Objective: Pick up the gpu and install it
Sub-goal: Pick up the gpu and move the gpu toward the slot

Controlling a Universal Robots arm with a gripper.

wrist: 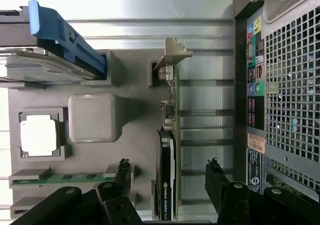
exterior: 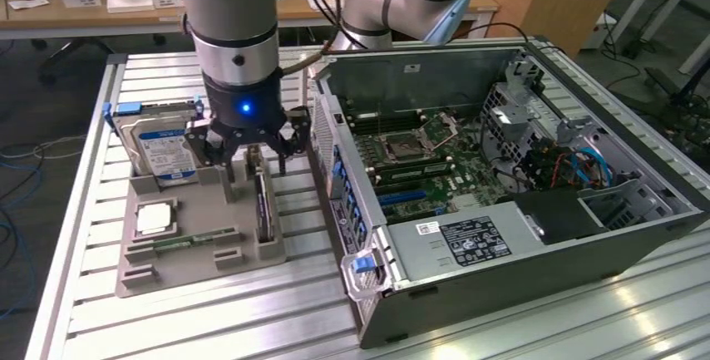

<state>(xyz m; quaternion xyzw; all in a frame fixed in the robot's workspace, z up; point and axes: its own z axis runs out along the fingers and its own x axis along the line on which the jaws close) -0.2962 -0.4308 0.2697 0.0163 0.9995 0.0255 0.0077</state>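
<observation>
The robot's gripper will next grab the GPU across its flat black cooler [exterior: 265, 217], because components stick out from the board near the bracket.
The gpu [exterior: 263, 208] is a thin dark card standing on edge in a slot of the grey holder [exterior: 194, 270]. In the wrist view the gpu [wrist: 166, 155] shows edge-on, its silvery bracket [wrist: 172, 55] at the end away from the fingers. My gripper [exterior: 253, 159] hangs just above the card in the exterior view. It is open and holds nothing. In the wrist view the gripper [wrist: 169, 166] straddles the card, one dark finger [wrist: 122, 172] on each side, clear of it. The open computer case [exterior: 444, 69] lies at the exterior view's right, motherboard [exterior: 416, 165] exposed.
A silver hard drive [exterior: 165, 148] with a blue-white label stands in the holder behind the gripper. A processor chip [exterior: 155, 217] and a green memory stick [exterior: 191, 242] lie in the holder too. The case's rear panel [wrist: 285, 95] is close beside the gpu. My arm's base [exterior: 400, 2] stands behind the case.
</observation>
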